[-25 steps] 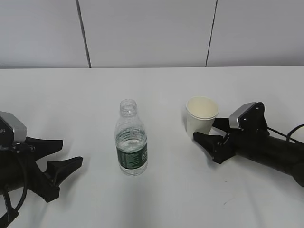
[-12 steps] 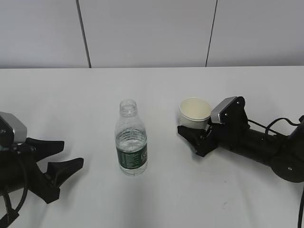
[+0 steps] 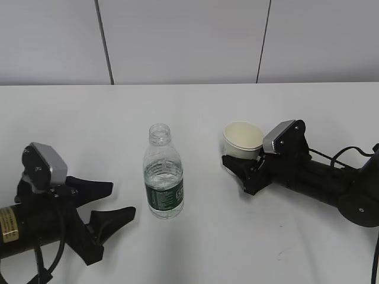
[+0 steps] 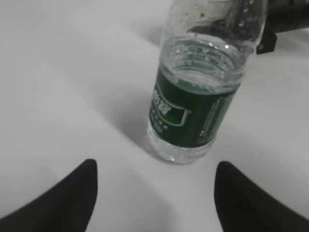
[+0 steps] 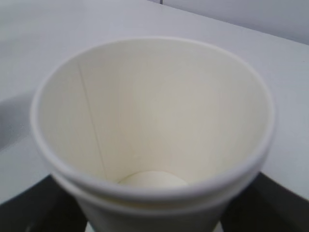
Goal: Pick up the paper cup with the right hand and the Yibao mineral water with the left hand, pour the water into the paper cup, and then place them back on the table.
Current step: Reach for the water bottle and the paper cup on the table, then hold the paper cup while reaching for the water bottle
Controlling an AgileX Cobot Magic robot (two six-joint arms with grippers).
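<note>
I should next grab the Yibao mineral water around its green label [image 3: 165, 196] with my left gripper to pour. Its mouth [image 3: 159, 128] is open and the water fills the lower half.
The Yibao mineral water [image 3: 163, 177], a clear ribbed bottle with a green label and no cap, stands upright on the white table [image 3: 207, 106]. My left gripper [image 3: 121, 199] is open just left of it, apart from it. In the left wrist view the bottle [image 4: 198, 111] stands ahead of the open gripper [image 4: 154, 169], beyond the fingertips. The cream paper cup [image 3: 243, 137] sits between the fingers of my right gripper [image 3: 241, 156], which is shut on it. In the right wrist view the empty cup [image 5: 154, 121] fills the frame, and the gripper [image 5: 154, 208] shows only as black fingers at both lower corners.
A grey panelled wall [image 3: 177, 41] runs behind the table's back edge. A black cable [image 3: 346, 152] trails from the right arm. A faint scuff mark [image 3: 278, 253] lies front right. Part of the right arm [image 4: 285, 24] shows behind the bottle in the left wrist view.
My left gripper has moved right toward the bottle, still open. My right gripper moved in around the cup and shifted it a little left, then held still.
</note>
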